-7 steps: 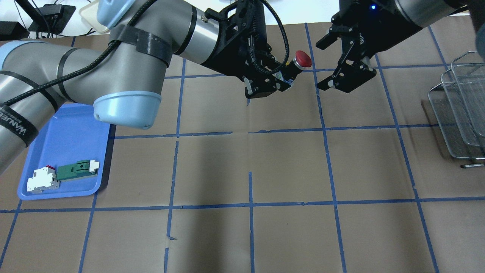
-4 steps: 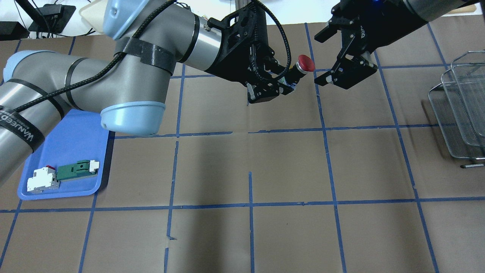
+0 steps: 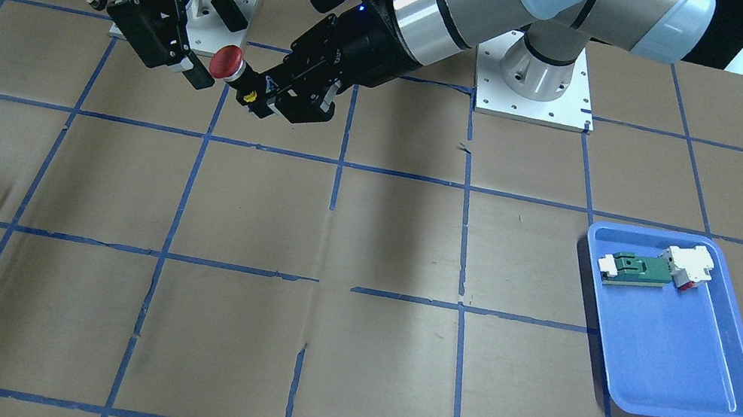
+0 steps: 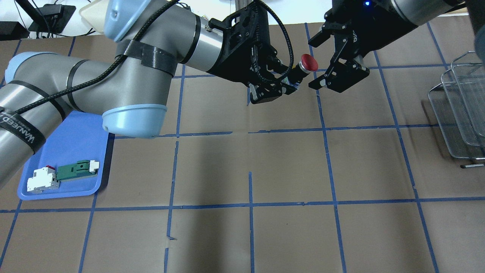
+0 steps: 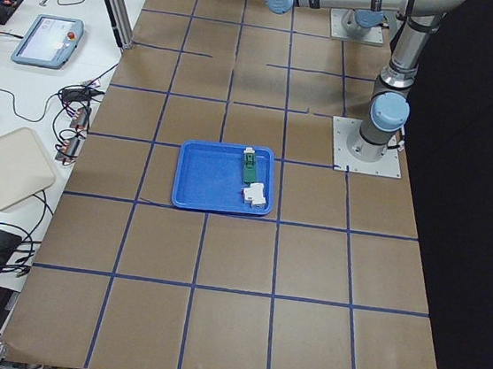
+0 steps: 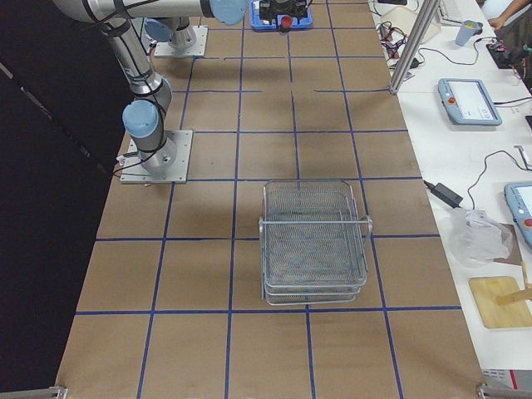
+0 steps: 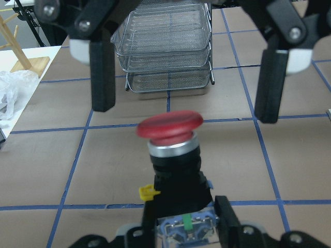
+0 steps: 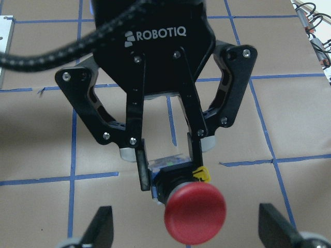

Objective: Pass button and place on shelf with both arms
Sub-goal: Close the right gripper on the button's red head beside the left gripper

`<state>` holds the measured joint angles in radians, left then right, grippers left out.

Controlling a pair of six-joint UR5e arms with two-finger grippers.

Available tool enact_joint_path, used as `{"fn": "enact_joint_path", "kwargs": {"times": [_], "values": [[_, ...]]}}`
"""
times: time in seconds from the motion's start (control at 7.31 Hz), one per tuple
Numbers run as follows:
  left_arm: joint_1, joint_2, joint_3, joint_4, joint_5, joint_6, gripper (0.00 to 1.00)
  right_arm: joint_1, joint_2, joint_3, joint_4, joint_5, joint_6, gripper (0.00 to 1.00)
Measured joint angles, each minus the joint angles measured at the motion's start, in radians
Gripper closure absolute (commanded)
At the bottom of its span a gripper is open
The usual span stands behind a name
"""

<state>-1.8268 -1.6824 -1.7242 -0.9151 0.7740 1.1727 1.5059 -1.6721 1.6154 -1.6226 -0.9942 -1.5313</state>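
Note:
I need to grab the button by its red mushroom cap [image 3: 226, 62] [image 8: 195, 211] with my right gripper next, so that I can place the button on the shelf.
The button [image 4: 308, 62], with a red mushroom cap and a black body, is held in the air by my left gripper [image 4: 291, 81], which is shut on its body. The cap points at my right gripper [image 4: 317, 62], which is open with a finger on each side of the cap, not touching it. The left wrist view shows the button [image 7: 170, 126] between the right gripper's fingers [image 7: 101, 77]. The right wrist view shows the cap [image 8: 195, 209] close in front. The wire-mesh shelf [image 4: 460, 110] stands at the table's right edge.
A blue tray [image 4: 72, 151] at the left holds a white-and-red block joined to a green board [image 4: 60, 176]. The table is brown paper with blue tape lines. The left arm's elbow hangs over the tray's far corner.
The right gripper has moved left and the left gripper a little right. The gap has closed, and the red cap now sits at the mouth of the open right gripper.

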Motion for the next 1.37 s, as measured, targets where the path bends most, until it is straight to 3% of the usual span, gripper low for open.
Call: {"fn": "enact_joint_path", "kwargs": {"times": [0.27, 0.41, 0.55, 0.82, 1.37], "values": [[-0.001, 0.004, -0.008, 0.0, 0.0, 0.001, 1.0, 0.004, 0.009, 0.002, 0.001, 0.0, 0.001, 0.0], [-0.002, 0.009, -0.018, 0.002, 0.0, 0.003, 1.0, 0.006, 0.018, 0.002, 0.001, 0.001, 0.001, 0.14], [-0.002, 0.016, -0.028, 0.002, 0.001, 0.006, 1.0, 0.009, 0.021, 0.002, 0.001, 0.01, 0.0, 0.16], [-0.002, 0.022, -0.045, 0.025, 0.0, 0.008, 1.0, 0.012, 0.023, 0.001, 0.007, 0.031, 0.001, 0.31], [-0.002, 0.025, -0.054, 0.054, -0.002, 0.002, 1.0, 0.013, 0.024, 0.003, 0.016, 0.025, 0.003, 0.33]]}}
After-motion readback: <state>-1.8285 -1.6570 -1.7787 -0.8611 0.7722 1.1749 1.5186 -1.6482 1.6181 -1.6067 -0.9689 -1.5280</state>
